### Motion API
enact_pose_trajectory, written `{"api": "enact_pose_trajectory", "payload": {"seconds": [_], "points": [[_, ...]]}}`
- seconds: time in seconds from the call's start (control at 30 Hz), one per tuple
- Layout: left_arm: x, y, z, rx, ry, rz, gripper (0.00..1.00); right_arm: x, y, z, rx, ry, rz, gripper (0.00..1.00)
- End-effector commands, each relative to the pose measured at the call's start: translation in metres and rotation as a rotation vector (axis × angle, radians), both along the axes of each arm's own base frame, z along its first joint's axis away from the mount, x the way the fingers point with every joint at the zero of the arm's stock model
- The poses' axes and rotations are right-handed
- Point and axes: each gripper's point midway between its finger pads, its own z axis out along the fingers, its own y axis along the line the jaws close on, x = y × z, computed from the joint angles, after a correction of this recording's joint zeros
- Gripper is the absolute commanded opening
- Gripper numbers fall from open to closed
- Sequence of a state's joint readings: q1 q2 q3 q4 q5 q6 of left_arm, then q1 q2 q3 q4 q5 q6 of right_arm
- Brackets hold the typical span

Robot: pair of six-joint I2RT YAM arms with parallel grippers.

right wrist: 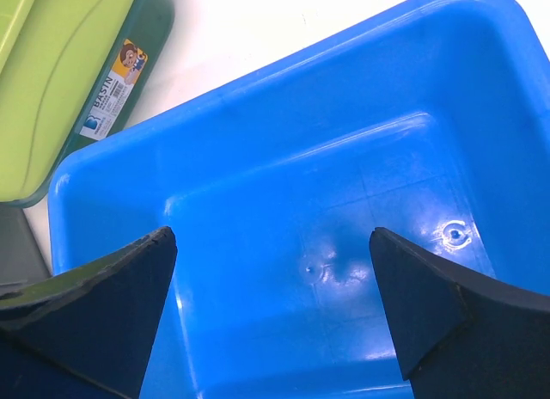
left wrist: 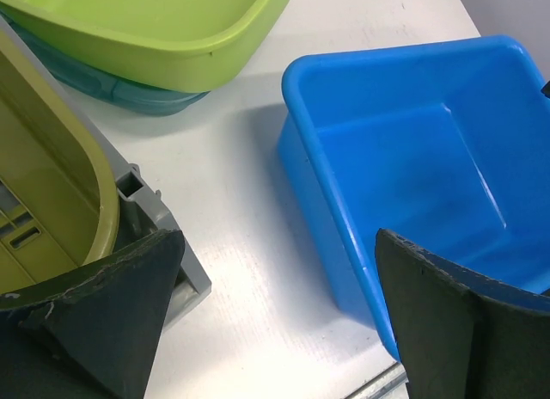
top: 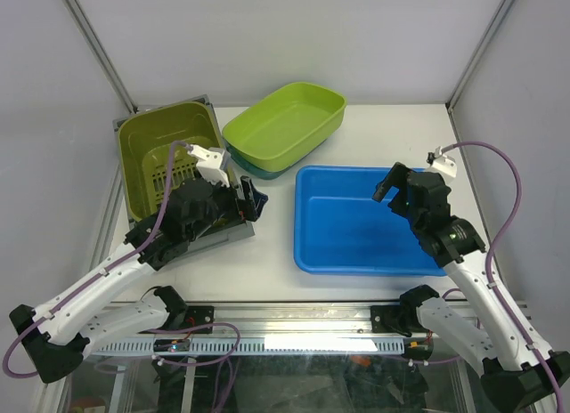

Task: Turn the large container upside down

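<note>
My right gripper needs to turn the large container over, so next it should grab the rim of the large container on the side that faces the olive basket.
The large blue container point(top: 347, 226) stands upright, open side up and empty, right of the table's middle. It also shows in the left wrist view point(left wrist: 412, 150) and fills the right wrist view point(right wrist: 361, 158). My left gripper point(top: 251, 199) is open and empty. It hovers over bare table between an olive basket and the blue container's left wall, as the left wrist view point(left wrist: 279, 244) shows. My right gripper point(top: 390, 183) is open and empty. It hangs above the container's inside, and in the right wrist view point(right wrist: 271, 236) its fingers frame the container's floor.
An olive slotted basket point(top: 165, 150) on a grey frame sits at the left, under my left arm. A lime green basin point(top: 285, 121) lies stacked on a teal basin point(right wrist: 137, 64) at the back centre. The metal table rail runs along the near edge.
</note>
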State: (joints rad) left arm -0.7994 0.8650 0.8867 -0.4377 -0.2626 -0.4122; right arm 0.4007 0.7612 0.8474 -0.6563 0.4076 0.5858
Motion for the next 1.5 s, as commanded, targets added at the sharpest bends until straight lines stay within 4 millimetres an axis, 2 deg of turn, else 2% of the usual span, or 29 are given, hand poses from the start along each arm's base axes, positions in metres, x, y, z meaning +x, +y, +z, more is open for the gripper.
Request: {"api": "enact_pose_trajectory", "payload": {"seconds": [0.0,0.27,0.37,0.5,0.6,0.67,0.87,0.97,1.03,1.3,1.4,1.47], "points": [[0.004,0.0,0.018,-0.056,-0.055,0.026,0.99,0.007,-0.003,0.014,0.014,-0.044,-0.035,0.99],[0.0,-0.001,0.017,-0.029,-0.077,-0.011,0.99,0.007,-0.006,0.011,-0.003,-0.021,-0.053,0.99],[-0.01,-0.013,0.014,-0.009,-0.079,-0.12,0.99,0.01,0.009,0.009,0.037,-0.01,0.014,0.99],[-0.018,-0.028,0.002,-0.022,-0.027,-0.203,0.99,0.012,0.072,0.007,0.2,0.039,0.224,0.99],[-0.019,-0.032,-0.005,-0.019,0.001,-0.212,0.99,0.001,0.129,-0.004,0.204,0.102,0.349,0.99],[-0.019,-0.028,0.002,-0.029,0.001,-0.187,0.99,-0.014,0.166,-0.015,0.135,0.142,0.416,0.99],[-0.019,0.004,0.04,-0.089,-0.032,-0.041,0.99,-0.031,0.228,-0.029,0.065,0.202,0.461,0.98],[-0.022,0.014,0.05,-0.106,-0.04,-0.003,0.99,-0.03,0.239,-0.045,-0.008,0.247,0.397,0.94],[-0.023,0.016,0.05,-0.114,-0.04,0.003,0.99,-0.026,0.242,-0.055,-0.036,0.275,0.356,0.87],[-0.024,0.012,0.04,-0.107,-0.008,-0.008,0.99,-0.009,0.252,-0.083,-0.166,0.318,0.296,0.65],[-0.024,0.012,0.039,-0.101,-0.011,-0.012,0.99,-0.011,0.256,-0.09,-0.174,0.346,0.305,0.52],[-0.024,0.012,0.04,-0.097,-0.015,-0.016,0.99,-0.013,0.256,-0.089,-0.165,0.35,0.309,0.4]]}}
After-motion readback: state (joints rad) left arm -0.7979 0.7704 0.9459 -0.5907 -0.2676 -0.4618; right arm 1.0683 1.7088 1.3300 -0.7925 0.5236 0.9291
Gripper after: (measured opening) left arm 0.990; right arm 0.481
